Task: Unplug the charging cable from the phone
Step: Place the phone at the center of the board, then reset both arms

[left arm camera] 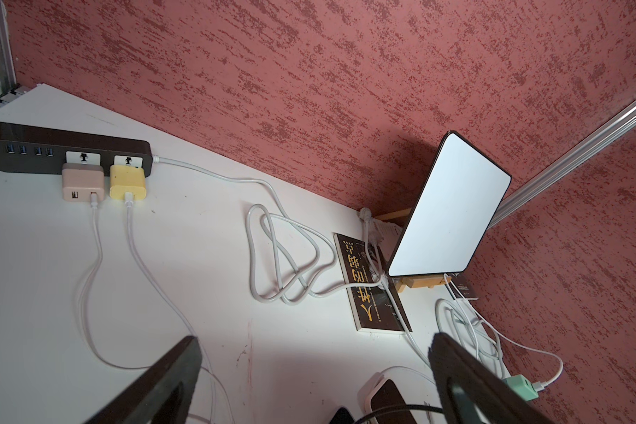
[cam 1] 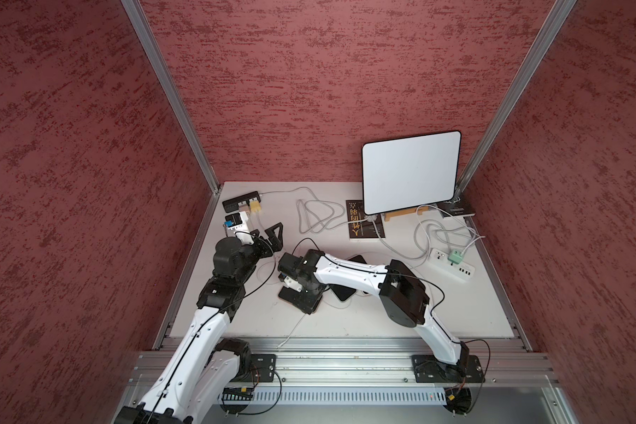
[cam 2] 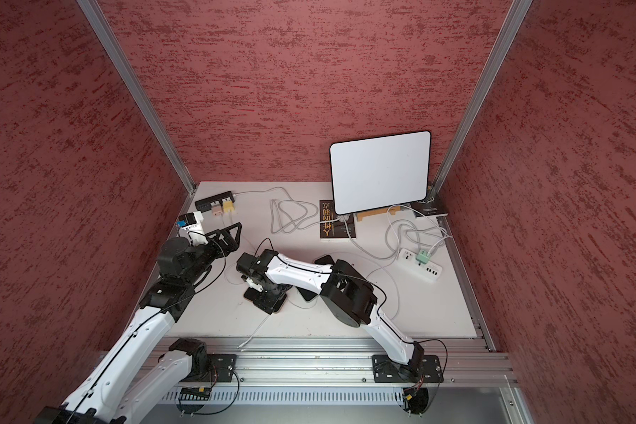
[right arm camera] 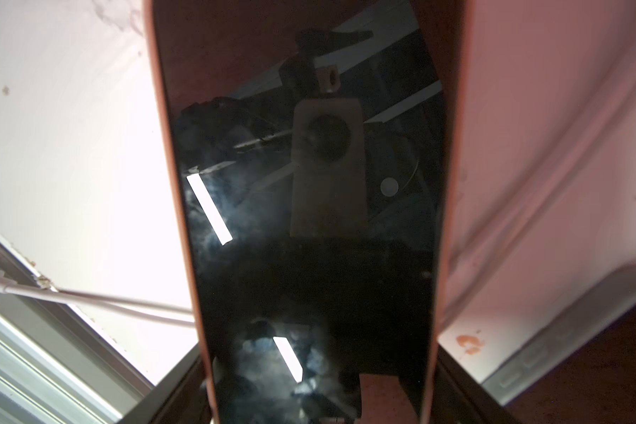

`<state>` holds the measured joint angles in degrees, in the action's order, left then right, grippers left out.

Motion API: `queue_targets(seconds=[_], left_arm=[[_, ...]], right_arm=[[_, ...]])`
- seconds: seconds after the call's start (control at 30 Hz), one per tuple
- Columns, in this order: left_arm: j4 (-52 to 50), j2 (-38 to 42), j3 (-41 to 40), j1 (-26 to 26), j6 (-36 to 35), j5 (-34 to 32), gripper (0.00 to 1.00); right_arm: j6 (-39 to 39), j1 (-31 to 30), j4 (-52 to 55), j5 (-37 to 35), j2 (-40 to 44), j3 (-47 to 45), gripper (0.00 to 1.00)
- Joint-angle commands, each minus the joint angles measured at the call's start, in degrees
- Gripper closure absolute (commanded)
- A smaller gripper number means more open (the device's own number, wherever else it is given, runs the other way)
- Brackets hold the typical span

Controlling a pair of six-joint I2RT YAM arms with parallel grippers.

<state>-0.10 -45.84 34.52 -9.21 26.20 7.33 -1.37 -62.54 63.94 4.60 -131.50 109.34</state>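
Observation:
The phone lies flat near the front edge of the table between my right gripper's fingers and would stay there, so it is time to release it now.
The phone, dark-screened in an orange-pink case, lies flat near the table's front edge; in both top views only part of it shows under the right wrist. My right gripper points straight down over it, a finger against each long edge, shut on it. A thin white charging cable runs from beside the phone to the table's front edge, where its free end lies on the rail. Whether it touches the phone's port is hidden. My left gripper hovers open and empty at the back left.
A black power strip with pink and yellow chargers sits back left. Coiled cables, a dark book and a white tablet on a stand fill the back. A white power strip lies right. Two other phones lie under the right forearm.

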Motion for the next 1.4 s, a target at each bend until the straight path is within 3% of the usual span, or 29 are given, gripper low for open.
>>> queue_targets(seconds=[0.0, 0.1, 0.23, 0.27, 0.3, 0.67, 1.03, 1.37], left_arm=[[-0.2, -0.3, 1.4, 0.3, -1.2, -0.7, 0.0], [-0.2, -0.4, 1.3, 0.4, -1.6, -0.8, 0.0], [-0.3, -0.8, 1.3, 0.5, -2.6, -1.4, 0.0], [-0.3, -0.8, 1.4, 0.5, -2.8, -1.5, 0.0], [-0.2, -0.9, 1.3, 0.6, -3.1, -1.6, 0.0], [5.1, -5.4, -0.8, 3.6, -7.9, -2.8, 0.0], [18.2, -16.4, -6.5, 10.9, -13.4, -0.1, 0.0], [30.3, -24.8, -9.2, 12.9, -21.4, -3.0, 0.0]], right_arm=[[0.0, -0.4, 0.8, -1.3, 0.0, 2.2, 0.59], [0.1, -0.4, 0.8, -1.3, 0.1, 2.2, 0.45], [0.3, -0.3, -0.4, -1.6, 1.4, 0.9, 0.15], [0.5, -0.2, -1.1, -1.9, 2.2, 0.2, 0.04], [0.8, 0.0, -1.8, -2.1, 3.0, -0.5, 0.01], [5.2, 7.9, -16.0, -2.0, 22.4, -17.7, 0.01], [8.0, 27.5, -31.7, -3.1, 45.0, -41.1, 0.01], [6.1, 44.8, -47.7, -8.9, 54.5, -57.0, 0.01]])
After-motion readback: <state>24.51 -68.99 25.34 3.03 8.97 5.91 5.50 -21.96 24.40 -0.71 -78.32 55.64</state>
